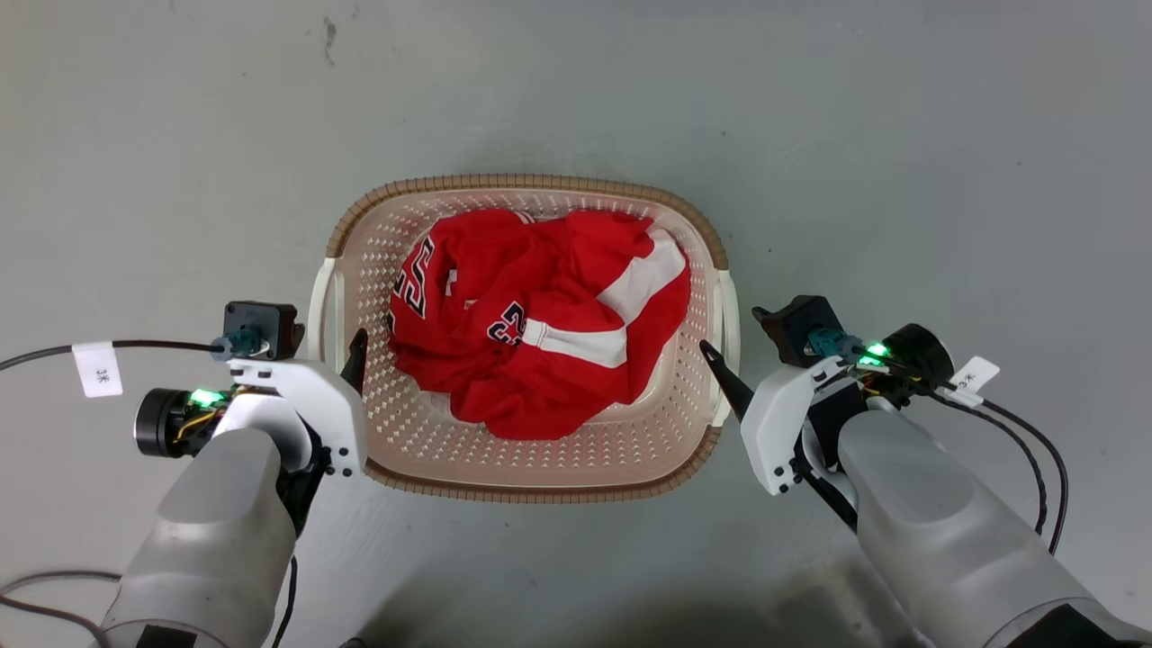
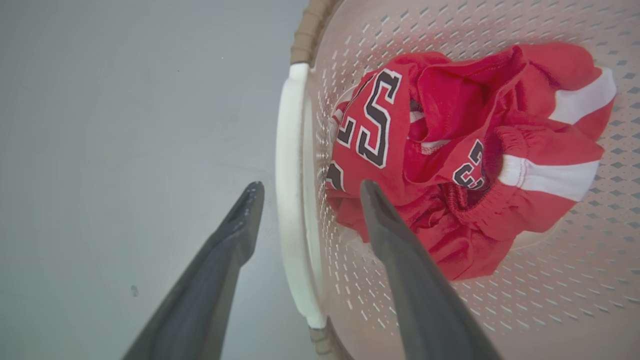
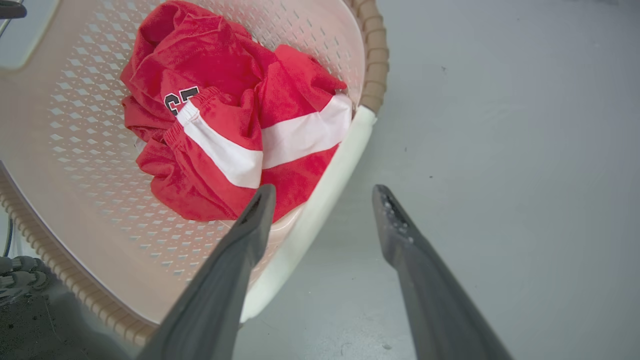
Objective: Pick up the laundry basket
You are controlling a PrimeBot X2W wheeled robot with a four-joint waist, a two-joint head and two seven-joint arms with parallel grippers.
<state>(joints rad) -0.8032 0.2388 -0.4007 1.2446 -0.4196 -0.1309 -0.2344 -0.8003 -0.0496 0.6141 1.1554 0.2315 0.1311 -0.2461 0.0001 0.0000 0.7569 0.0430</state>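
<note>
My left gripper grabs the laundry basket by its narrow white side handle next, since the basket spreads far wider than the open fingers.
The laundry basket is cream with perforated walls and a brown woven-look rim, and it sits on the grey floor between my arms. A crumpled red jersey lies inside it. My left gripper is open and straddles the white left handle, one finger outside and one finger inside the basket. My right gripper is open too, astride the white right handle, its inner finger over the basket wall. No finger presses on either handle. The gripper midpoints are left gripper and right gripper.
Bare grey floor surrounds the basket on all sides. A black cable with a white tag trails off left of my left wrist. Black cables loop beside my right forearm. My own shadow darkens the floor at the bottom edge.
</note>
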